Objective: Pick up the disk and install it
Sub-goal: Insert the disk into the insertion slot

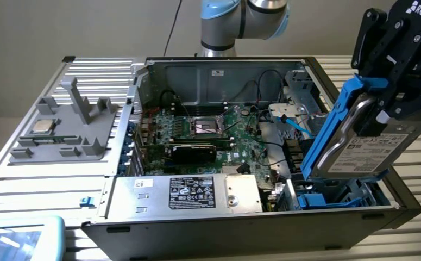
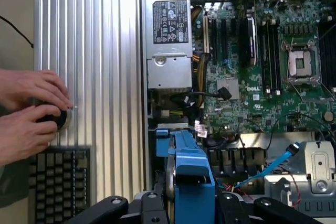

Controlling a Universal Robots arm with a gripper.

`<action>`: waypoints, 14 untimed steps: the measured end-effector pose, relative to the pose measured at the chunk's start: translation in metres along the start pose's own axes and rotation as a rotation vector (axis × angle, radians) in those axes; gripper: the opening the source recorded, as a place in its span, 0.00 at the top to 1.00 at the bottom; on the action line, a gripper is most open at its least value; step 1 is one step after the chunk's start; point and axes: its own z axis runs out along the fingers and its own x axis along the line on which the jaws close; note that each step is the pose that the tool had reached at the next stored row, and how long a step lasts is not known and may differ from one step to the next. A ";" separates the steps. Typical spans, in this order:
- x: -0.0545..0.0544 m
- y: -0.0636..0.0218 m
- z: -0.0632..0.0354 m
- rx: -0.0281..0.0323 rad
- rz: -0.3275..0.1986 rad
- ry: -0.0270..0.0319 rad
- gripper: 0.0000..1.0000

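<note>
The robot's gripper needs to lower the disk into the bay before releasing it, because the disk's lower end (image 1: 344,176) hangs above the blue drive bay (image 1: 333,200) in the exterior view.
The disk (image 1: 370,149), a silver-grey drive with a white label in a bright blue frame (image 1: 327,133), hangs tilted, almost on edge, over the open computer case (image 1: 232,220) at the exterior view's right. My gripper (image 1: 378,111) is shut on its upper part. The disk's lower end sits just above a blue drive bay (image 1: 333,200) inside the case. In the wrist view the blue frame of the disk (image 2: 189,174) runs between the black fingers of the gripper (image 2: 191,208), with the bay area beyond it.
Inside the case are the green motherboard (image 1: 210,130), a grey power supply with a black label (image 1: 188,193) and a blue cable (image 1: 297,125). A small processor chip (image 1: 43,126) rests on a grey fixture. A person's hands (image 2: 31,114) rest beside a keyboard (image 2: 58,182).
</note>
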 end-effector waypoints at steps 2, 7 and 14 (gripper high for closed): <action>-0.003 0.0001 0.0014 0.0009 0.001 0.0166 0.63; -0.011 0.0001 0.0084 0.0015 0.002 0.0279 0.63; -0.011 -0.0009 0.0197 0.0008 0.001 0.0144 0.63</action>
